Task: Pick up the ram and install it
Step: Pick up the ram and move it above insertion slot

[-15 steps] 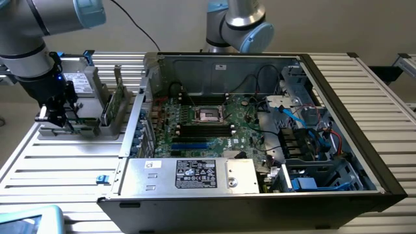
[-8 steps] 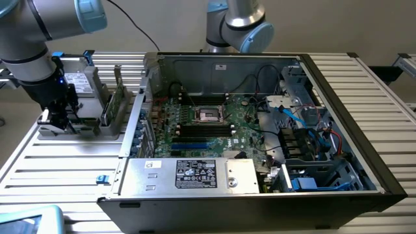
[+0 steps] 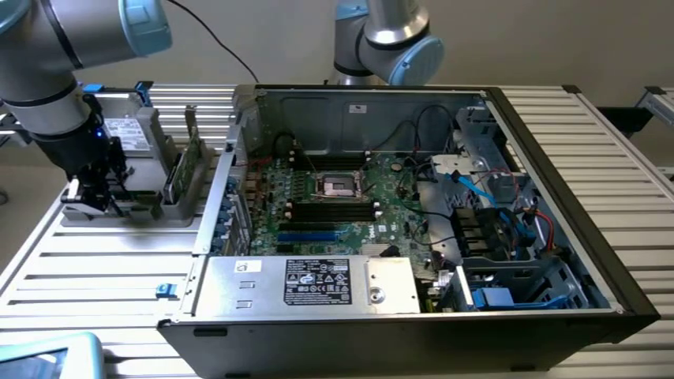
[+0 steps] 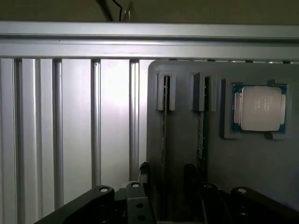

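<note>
My gripper grabs the ram by the middle of its exposed top edge (image 4: 164, 170) next, since the holder's slot posts enclose the ram's ends.
Two slim ram sticks stand on edge in slots of a grey holder (image 4: 182, 140). One ram stick (image 4: 164, 135) runs between my fingertips and the other (image 4: 202, 135) lies just beside them. In the exterior view a green ram stick (image 3: 183, 166) stands upright in the holder (image 3: 137, 213), at the exterior view's left of the open computer case. My gripper (image 4: 166, 175) (image 3: 90, 193) is open and holds nothing. It hangs low over the holder, and I cannot tell whether it touches the stick. The black memory slots (image 3: 331, 210) lie on the motherboard above and below the processor socket (image 3: 339, 185).
A square silver processor chip (image 4: 260, 108) sits in a pocket of the holder. A grey drive with a white label (image 3: 132, 134) stands at the holder's back. Cables and a drive cage (image 3: 495, 213) crowd the case's right side, and a power supply (image 3: 311, 283) lines its front. The arm's base (image 3: 384, 39) rises behind the case.
</note>
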{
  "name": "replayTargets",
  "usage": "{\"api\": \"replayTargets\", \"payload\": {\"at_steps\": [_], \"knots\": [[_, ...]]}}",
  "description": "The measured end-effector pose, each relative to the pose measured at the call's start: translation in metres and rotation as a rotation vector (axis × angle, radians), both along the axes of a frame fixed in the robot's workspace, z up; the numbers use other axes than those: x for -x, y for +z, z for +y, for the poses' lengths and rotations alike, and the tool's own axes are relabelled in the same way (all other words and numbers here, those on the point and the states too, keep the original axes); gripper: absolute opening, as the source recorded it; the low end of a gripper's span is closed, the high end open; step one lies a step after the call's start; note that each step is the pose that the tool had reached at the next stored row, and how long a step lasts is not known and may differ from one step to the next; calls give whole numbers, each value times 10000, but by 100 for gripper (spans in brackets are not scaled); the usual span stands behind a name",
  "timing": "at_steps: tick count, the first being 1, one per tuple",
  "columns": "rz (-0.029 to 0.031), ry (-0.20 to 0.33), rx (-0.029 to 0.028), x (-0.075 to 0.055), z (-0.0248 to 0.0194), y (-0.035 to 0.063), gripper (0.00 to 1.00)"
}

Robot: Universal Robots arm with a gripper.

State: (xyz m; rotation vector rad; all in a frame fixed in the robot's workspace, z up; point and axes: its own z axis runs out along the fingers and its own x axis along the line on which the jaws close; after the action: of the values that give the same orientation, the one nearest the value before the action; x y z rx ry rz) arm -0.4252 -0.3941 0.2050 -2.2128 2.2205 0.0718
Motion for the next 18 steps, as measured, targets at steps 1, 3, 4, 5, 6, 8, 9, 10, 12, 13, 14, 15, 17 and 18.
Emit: {"api": "replayTargets", "payload": {"at_steps": [1,3,4,5,6,8,9,10,12,13,14,15,17,18], "knots": [[-2,-1,-1,1,0,-4,43],[-1,-1,-2,2,1,-17,43],[-1,-1,-2,2,1,-24,43],[-1,-1,-2,2,1,-33,43],[-1,-1,-1,2,1,-39,43],[1,-1,0,3,1,-45,43],[1,0,-1,2,1,-48,43],[0,4,-1,2,1,-50,43],[0,21,-1,1,1,-51,43],[-2,25,15,0,1,-53,43],[-4,26,37,0,3,-54,43],[-3,26,65,1,4,-53,43],[0,29,99,1,4,-52,43],[1,29,99,1,5,-52,43]]}}
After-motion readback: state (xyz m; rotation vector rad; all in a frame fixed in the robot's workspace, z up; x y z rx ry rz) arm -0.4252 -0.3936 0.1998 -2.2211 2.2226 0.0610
